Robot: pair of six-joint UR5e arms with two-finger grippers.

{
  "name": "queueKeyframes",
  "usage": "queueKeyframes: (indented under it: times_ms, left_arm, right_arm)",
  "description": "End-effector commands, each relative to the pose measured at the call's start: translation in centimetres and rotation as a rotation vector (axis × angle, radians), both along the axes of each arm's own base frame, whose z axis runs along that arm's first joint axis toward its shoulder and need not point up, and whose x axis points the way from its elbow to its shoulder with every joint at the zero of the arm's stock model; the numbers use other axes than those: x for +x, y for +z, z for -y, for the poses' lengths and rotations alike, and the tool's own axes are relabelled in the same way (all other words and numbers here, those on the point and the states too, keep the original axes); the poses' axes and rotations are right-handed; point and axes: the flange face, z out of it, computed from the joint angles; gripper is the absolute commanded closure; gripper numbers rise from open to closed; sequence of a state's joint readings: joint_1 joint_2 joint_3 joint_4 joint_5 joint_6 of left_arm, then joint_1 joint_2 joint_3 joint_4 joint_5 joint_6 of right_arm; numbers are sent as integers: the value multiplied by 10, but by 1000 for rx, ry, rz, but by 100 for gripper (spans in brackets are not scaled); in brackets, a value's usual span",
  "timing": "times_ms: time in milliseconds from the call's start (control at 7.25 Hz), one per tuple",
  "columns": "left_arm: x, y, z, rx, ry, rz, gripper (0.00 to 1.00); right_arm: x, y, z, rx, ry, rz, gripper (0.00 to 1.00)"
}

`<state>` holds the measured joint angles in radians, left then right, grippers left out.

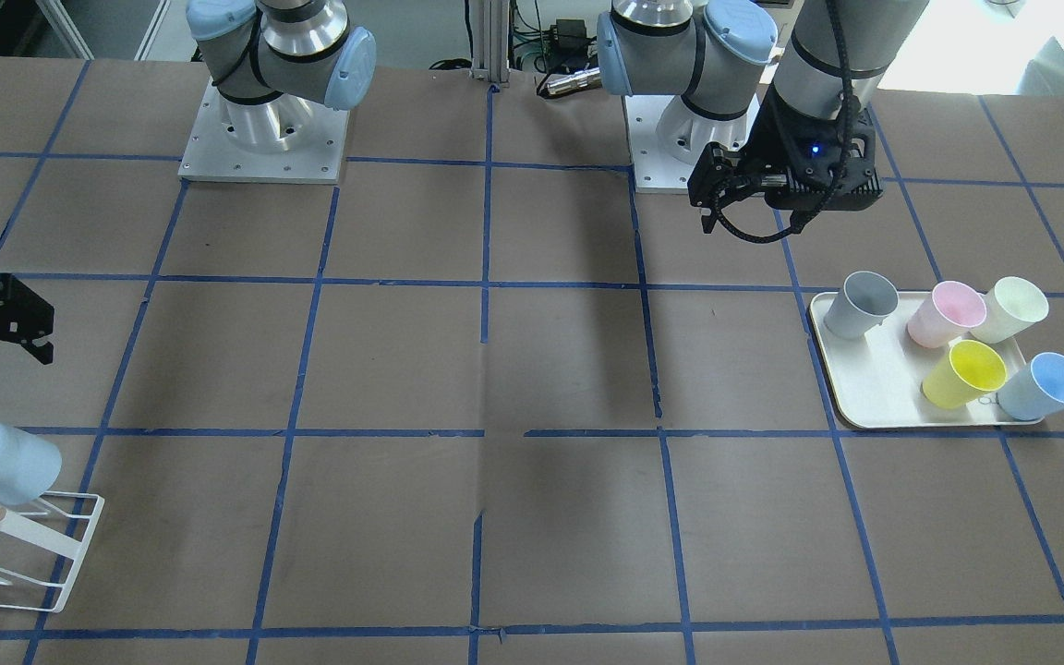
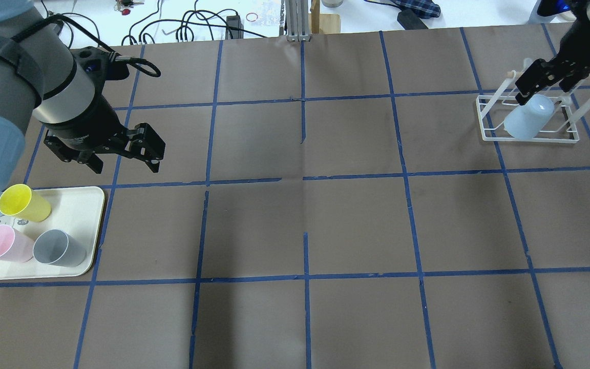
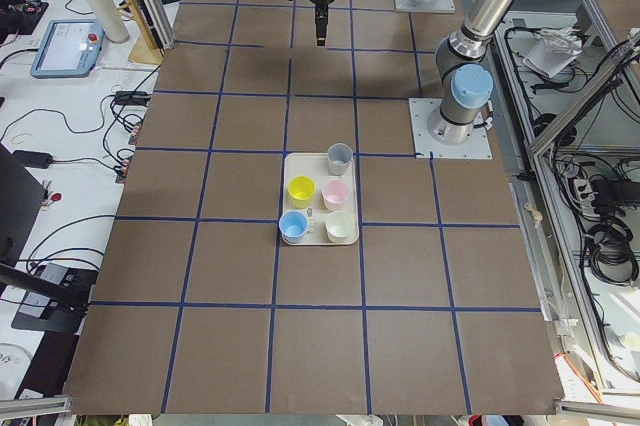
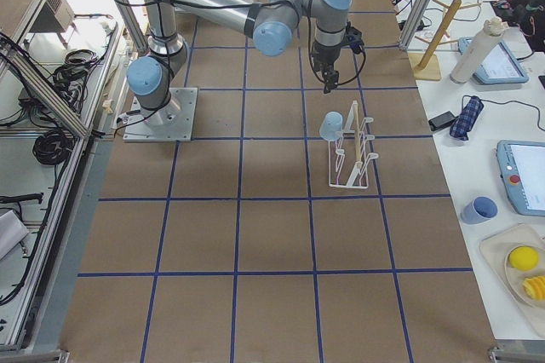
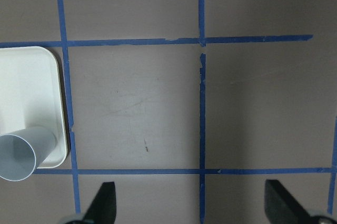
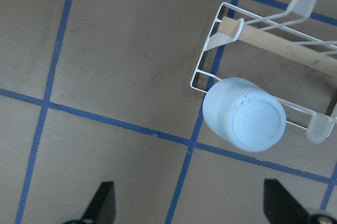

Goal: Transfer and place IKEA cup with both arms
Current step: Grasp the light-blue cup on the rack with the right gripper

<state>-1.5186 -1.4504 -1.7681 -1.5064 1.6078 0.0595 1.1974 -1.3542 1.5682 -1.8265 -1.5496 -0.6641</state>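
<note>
I need to grab the IKEA cup by its closed bottom end next with my right gripper, so that the IKEA cup's open end stays free for the handover.
The IKEA cup (image 2: 528, 117), pale sky-blue, hangs upside down on a peg of the white wire rack (image 2: 484, 118) at the table's far right. It also shows in the front view (image 1: 1, 462) and the right wrist view (image 6: 245, 114). My right gripper (image 2: 543, 84) is open and empty, just above and behind the cup, not touching it; the right wrist view (image 6: 192, 203) shows its fingers spread. My left gripper (image 2: 126, 165) is open and empty, in the air beside the tray (image 2: 82, 205); it also shows in the left wrist view (image 5: 190, 200).
The cream tray (image 1: 864, 388) holds a grey cup (image 1: 860, 305), a pink cup (image 1: 946, 314), a cream cup (image 1: 1010, 309), a yellow cup (image 1: 964, 374) and a second blue cup (image 1: 1045, 386). The rack has a wooden bar (image 6: 279, 48). Blue tape grids the brown table.
</note>
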Motion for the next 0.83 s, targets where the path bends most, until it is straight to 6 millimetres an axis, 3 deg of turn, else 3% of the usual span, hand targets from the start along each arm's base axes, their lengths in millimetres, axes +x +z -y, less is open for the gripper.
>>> queueKeyframes:
  times_ms: [0, 690]
  left_arm:
    - [2, 3, -3, -6, 0, 14, 0]
    - [1, 15, 4, -53, 20, 7, 0]
  right_arm:
    - [-21, -33, 16, 12, 5, 2, 0]
    - [-38, -76, 36, 13, -6, 0, 0]
